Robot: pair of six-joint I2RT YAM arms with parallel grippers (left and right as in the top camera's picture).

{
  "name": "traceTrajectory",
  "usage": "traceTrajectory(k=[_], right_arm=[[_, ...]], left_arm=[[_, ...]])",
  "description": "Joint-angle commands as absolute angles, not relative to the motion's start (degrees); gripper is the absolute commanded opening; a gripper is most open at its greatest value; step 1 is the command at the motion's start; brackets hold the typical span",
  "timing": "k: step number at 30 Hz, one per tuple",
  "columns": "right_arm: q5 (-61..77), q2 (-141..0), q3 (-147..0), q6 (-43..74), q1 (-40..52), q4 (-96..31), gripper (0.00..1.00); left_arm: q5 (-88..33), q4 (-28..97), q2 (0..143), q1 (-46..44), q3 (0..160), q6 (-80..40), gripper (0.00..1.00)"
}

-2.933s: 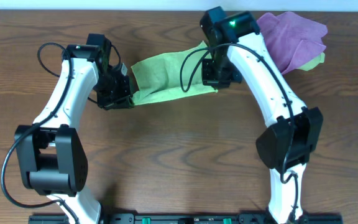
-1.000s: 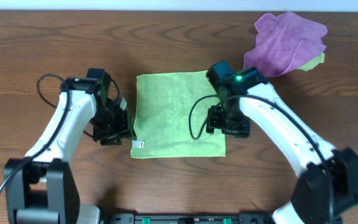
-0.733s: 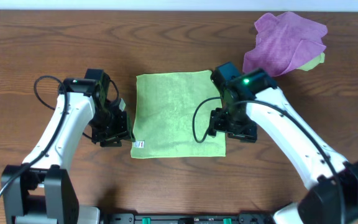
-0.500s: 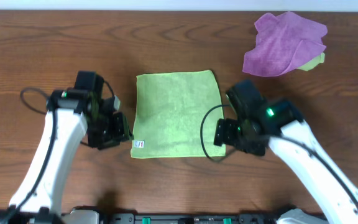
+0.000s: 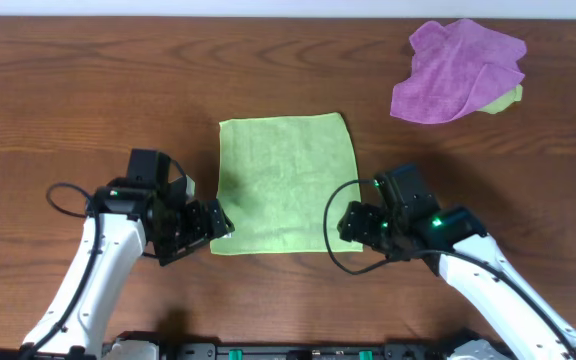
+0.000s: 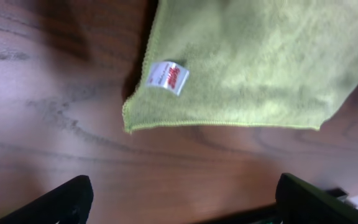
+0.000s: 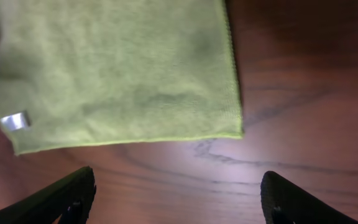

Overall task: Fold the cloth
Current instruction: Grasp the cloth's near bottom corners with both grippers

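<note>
I need to grab the green cloth [image 5: 286, 185] next with my left gripper, at its near corner by the white tag, to fold the cloth's near edge over its far edge.
The green cloth [image 5: 286, 185] lies flat on the table as a neat rectangle, with a white tag [image 6: 166, 76] at its near left corner. My left gripper [image 5: 218, 224] sits just off that corner and is open; in the left wrist view its dark fingers [image 6: 67, 198] frame bare wood below the cloth [image 6: 247, 62]. My right gripper [image 5: 349, 223] is open at the near right corner. In the right wrist view its fingertips [image 7: 291, 200] stand wide over wood, short of the cloth's edge [image 7: 117, 68]. Neither gripper touches the cloth.
A crumpled purple cloth [image 5: 458, 65] lies at the far right of the table, with a bit of another green cloth [image 5: 509, 97] showing under it. Brown wooden tabletop [image 5: 88, 90] surrounds the flat green cloth.
The cloth, once stretched between both grippers, now lies flat. Both arms have drawn back toward the table's front edge, off the cloth. The left gripper has opened wide.
</note>
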State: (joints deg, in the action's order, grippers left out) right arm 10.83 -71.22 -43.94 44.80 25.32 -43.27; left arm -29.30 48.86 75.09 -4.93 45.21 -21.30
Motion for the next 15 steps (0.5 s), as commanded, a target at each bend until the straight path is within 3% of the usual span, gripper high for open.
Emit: traceTrajectory(k=[1,15], right_arm=[[10.98,-70.94,-41.43,46.3,23.09,-41.89,0.83],[11.03,-74.91,-37.32,46.28,20.53,-32.1,0.83]], left_arm=[[-29.43,45.84,74.63,-4.78,41.36,-25.3,0.95],[-27.51,27.88,74.63,-4.78,32.69,-40.69,0.95]])
